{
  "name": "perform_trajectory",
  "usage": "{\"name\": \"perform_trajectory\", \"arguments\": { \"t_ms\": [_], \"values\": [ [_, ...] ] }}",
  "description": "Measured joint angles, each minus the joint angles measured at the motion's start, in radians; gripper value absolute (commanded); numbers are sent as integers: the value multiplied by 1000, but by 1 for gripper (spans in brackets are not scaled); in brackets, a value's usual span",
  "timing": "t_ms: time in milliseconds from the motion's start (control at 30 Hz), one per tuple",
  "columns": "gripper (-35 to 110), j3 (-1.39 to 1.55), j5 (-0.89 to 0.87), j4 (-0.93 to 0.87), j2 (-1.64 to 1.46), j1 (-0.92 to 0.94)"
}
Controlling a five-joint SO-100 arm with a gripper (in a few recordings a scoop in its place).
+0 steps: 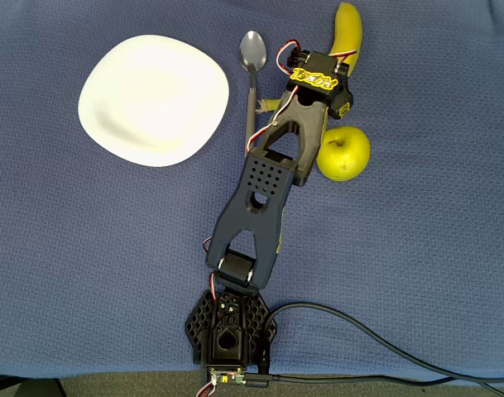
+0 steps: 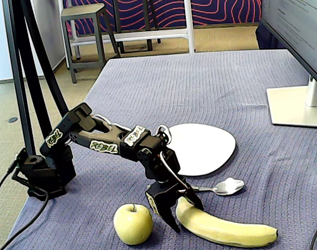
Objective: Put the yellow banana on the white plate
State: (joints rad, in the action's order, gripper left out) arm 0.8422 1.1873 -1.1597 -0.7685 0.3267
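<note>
I should grab the yellow banana [image 1: 348, 31] next by its body near the stem. Then my gripper can put it on the white plate [image 1: 152, 99].
The yellow banana [image 2: 226, 229] lies on the blue cloth at the front, and in the overhead view the banana [image 1: 348, 31] runs under my wrist with its stem tip poking out on the left. My gripper [image 2: 187, 216] points down over the stem end. It is open, one dark finger [image 2: 171, 217] on the near side of the fruit and the other on the far side. From overhead the gripper [image 1: 300, 98] is mostly hidden under the wrist. The white plate [image 1: 152, 99] lies bare to the left, and in the fixed view the plate [image 2: 205, 148] sits behind the gripper.
A metal spoon [image 1: 253, 58] lies between plate and banana, and the spoon [image 2: 226, 186] is close behind the gripper. A yellow-green apple [image 1: 344, 153] sits beside the arm, and the apple [image 2: 132, 224] is just left of the fingers. A monitor base [image 2: 296, 107] stands far right.
</note>
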Motion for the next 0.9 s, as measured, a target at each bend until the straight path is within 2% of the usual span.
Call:
{"name": "perform_trajectory", "arguments": {
  "t_ms": [200,433,900],
  "values": [
    [21,0,35,14,-2,-2],
    [0,0,63,23,-3,-3],
    [0,0,-2,15,-12,-17]
  ]
}}
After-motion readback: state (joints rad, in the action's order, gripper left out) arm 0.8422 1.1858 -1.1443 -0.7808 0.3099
